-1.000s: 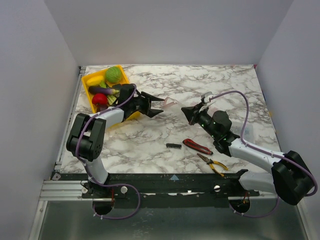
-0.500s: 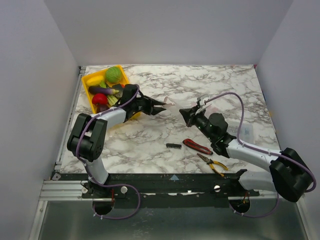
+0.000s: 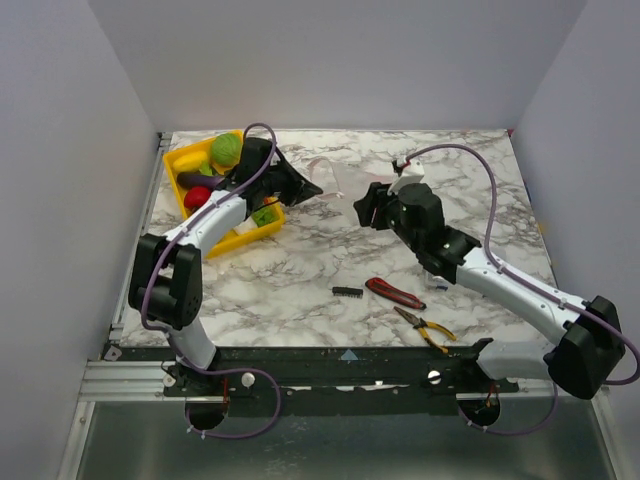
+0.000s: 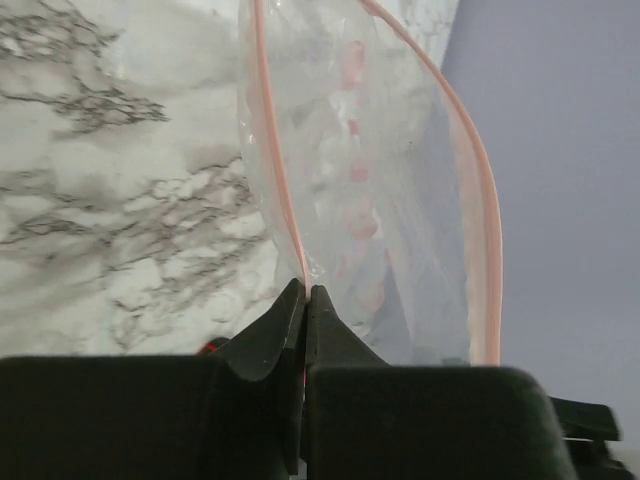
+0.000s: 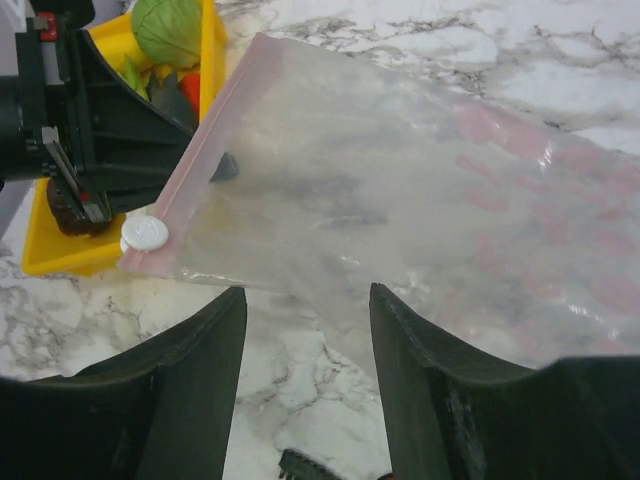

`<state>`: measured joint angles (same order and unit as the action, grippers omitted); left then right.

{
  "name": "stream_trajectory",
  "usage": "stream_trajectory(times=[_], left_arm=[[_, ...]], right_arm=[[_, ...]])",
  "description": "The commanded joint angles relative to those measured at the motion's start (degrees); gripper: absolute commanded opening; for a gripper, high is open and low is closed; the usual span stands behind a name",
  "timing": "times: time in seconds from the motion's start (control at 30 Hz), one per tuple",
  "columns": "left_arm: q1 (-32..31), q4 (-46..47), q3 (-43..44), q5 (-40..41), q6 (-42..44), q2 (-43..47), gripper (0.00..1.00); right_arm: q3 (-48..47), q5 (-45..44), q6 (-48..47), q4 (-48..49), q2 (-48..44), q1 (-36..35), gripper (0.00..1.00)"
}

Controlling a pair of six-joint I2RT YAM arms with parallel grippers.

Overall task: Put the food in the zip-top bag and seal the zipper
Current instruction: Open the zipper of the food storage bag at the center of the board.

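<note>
I should next grab the zip-top bag with my right gripper by the pink zipper edge. Then it can hold the bag's opening open for placing the food inside.
The clear zip-top bag hangs above the marble between the two arms, its mouth toward the left. My left gripper is shut on the pink zipper at the mouth edge; from above, this gripper sits beside the yellow tray. The bag fills the right wrist view, with its zipper and a white slider at the left. My right gripper is open just below the bag, holding nothing. The food, a green round piece, a red one and an aubergine, lies in the tray.
The yellow tray sits at the back left, under the left arm. A red-handled tool, yellow-handled pliers and a small black part lie on the marble near the front. White walls enclose the table.
The left gripper has shut on the bag's zipper edge and lifted a little beside the tray. The right gripper has opened, let go of the bag and moved toward the back.
</note>
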<state>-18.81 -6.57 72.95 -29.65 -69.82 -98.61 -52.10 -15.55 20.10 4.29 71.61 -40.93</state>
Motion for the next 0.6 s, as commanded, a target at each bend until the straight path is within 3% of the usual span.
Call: stream_trajectory(times=[0.0, 0.1, 0.17, 0.33, 0.43, 0.57], left_arm=[[0.20, -7.98, 0.05, 9.55, 16.09, 5.08, 0.00], [-0.59, -10.21, 1.40, 11.76, 20.70, 7.10, 0.00], [-1.62, -12.26, 2.67, 15.68, 25.35, 8.66, 0.00], [-7.14, -13.16, 5.22, 32.95, 39.84, 10.53, 0.00], [-8.80, -9.96, 2.79, 34.71, 42.55, 11.81, 0.00], [-9.97, -10.36, 1.36, 34.63, 42.21, 13.59, 0.00]], right_arm=[[-7.36, 2.07, 12.82, -21.32, 1.62, -0.35, 0.58], [-10.34, 4.28, 16.58, -24.40, 1.88, -0.42, 0.60], [-11.78, 1.16, 18.72, -26.55, 1.33, -0.55, 0.64], [-15.81, -5.11, 19.14, -28.96, 2.18, -0.56, 0.81], [-19.74, -6.02, 16.70, -30.47, 4.96, -0.42, 0.88], [-25.97, -5.41, 15.12, -33.13, 8.84, 0.22, 0.88]])
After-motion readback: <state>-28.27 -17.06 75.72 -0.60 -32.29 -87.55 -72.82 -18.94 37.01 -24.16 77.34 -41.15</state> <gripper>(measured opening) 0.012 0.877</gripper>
